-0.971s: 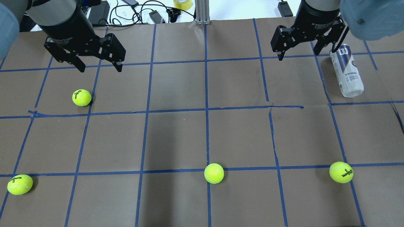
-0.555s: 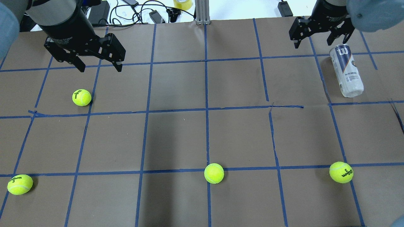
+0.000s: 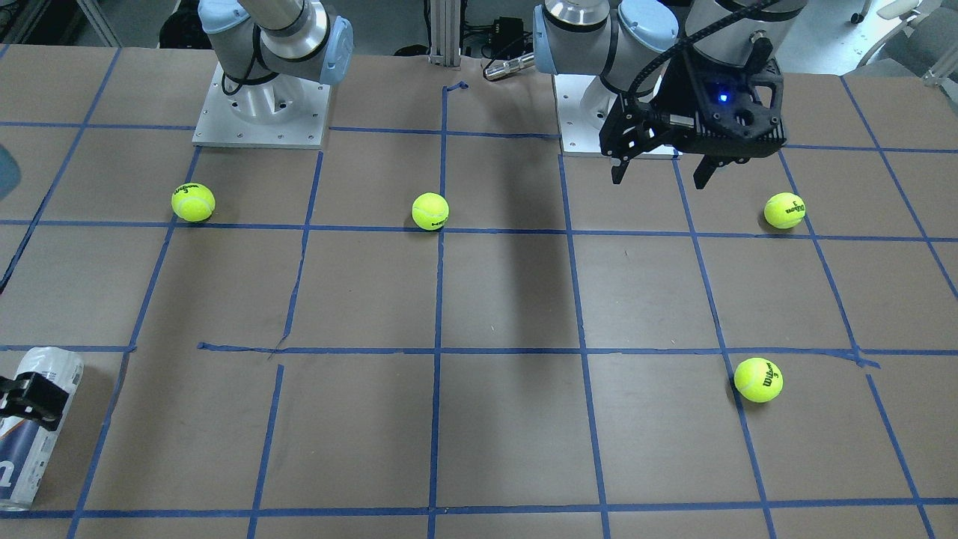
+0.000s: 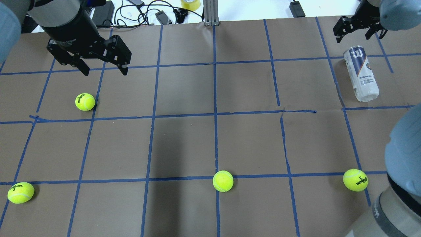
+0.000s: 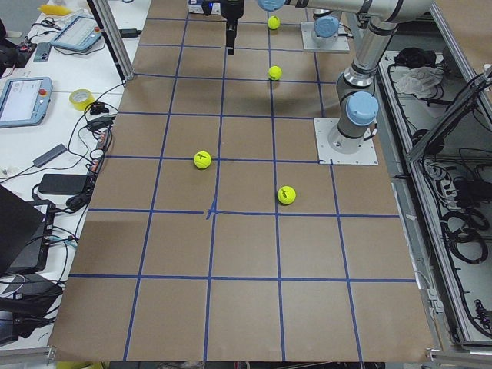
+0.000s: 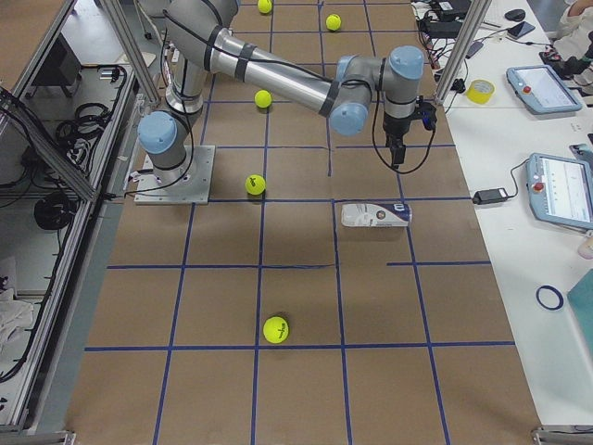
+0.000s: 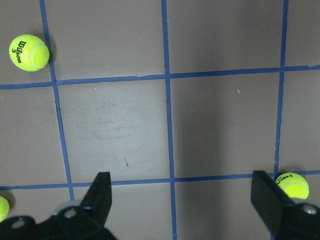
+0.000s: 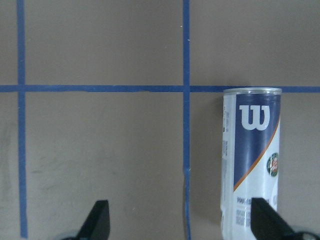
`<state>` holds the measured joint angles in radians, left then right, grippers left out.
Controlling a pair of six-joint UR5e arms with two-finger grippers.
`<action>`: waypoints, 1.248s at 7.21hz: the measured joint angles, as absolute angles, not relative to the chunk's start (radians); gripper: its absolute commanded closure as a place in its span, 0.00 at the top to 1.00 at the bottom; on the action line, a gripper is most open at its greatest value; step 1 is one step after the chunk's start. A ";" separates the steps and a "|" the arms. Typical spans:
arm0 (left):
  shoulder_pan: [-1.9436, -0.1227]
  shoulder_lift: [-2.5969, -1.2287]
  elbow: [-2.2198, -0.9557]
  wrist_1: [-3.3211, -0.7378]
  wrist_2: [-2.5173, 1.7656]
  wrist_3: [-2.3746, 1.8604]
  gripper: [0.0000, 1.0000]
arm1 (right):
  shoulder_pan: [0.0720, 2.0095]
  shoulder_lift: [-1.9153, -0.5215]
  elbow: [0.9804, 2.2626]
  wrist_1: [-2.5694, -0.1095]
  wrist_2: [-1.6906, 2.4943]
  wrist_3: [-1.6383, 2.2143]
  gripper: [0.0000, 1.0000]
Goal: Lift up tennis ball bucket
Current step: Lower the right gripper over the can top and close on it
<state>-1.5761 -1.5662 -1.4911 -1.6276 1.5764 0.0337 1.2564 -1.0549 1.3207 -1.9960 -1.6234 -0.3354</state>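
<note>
The can (image 8: 250, 170) should be grabbed next by my right gripper at its silver-rimmed end (image 8: 252, 98), so that I can lift up the tennis ball bucket.
The tennis ball can (image 4: 360, 74) is a clear can with a navy "W" label and lies on its side at the far right of the table. It also shows in the front view (image 3: 37, 427) and the right side view (image 6: 375, 214). My right gripper (image 4: 357, 33) is open and hovers above the table beside the can, near its silver-rim end. In the right wrist view the can (image 8: 252, 160) lies right of centre, near the right finger (image 8: 267, 222). My left gripper (image 4: 104, 69) is open and empty, high over the near part of the table, left of the middle.
Several tennis balls lie apart on the table: one (image 4: 85, 101) near the left gripper and three along the near row (image 4: 20, 192), (image 4: 223, 181), (image 4: 355, 180). The right arm's elbow (image 4: 403, 154) reaches over the near right corner. Cables and a tape roll (image 4: 190, 4) lie past the far edge.
My right gripper has moved right and away from the robot, to beside the can. The right arm's elbow has come into view. The left arm and the can have not moved.
</note>
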 measured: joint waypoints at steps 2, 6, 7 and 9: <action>-1.576 -1.566 -1.492 -1.628 1.577 0.033 1.00 | 1.210 -0.922 1.228 -2.014 -1.613 -0.399 1.00; -1.575 -1.566 -1.493 -1.628 1.577 0.033 1.00 | 1.158 -0.798 1.204 -2.044 -1.559 -0.455 1.00; -1.575 -1.566 -1.493 -1.628 1.577 0.033 1.00 | 1.157 -0.783 1.204 -2.076 -1.558 -0.460 1.00; -1.574 -1.566 -1.493 -1.628 1.577 0.033 1.00 | 1.156 -0.765 1.206 -2.102 -1.560 -0.463 0.98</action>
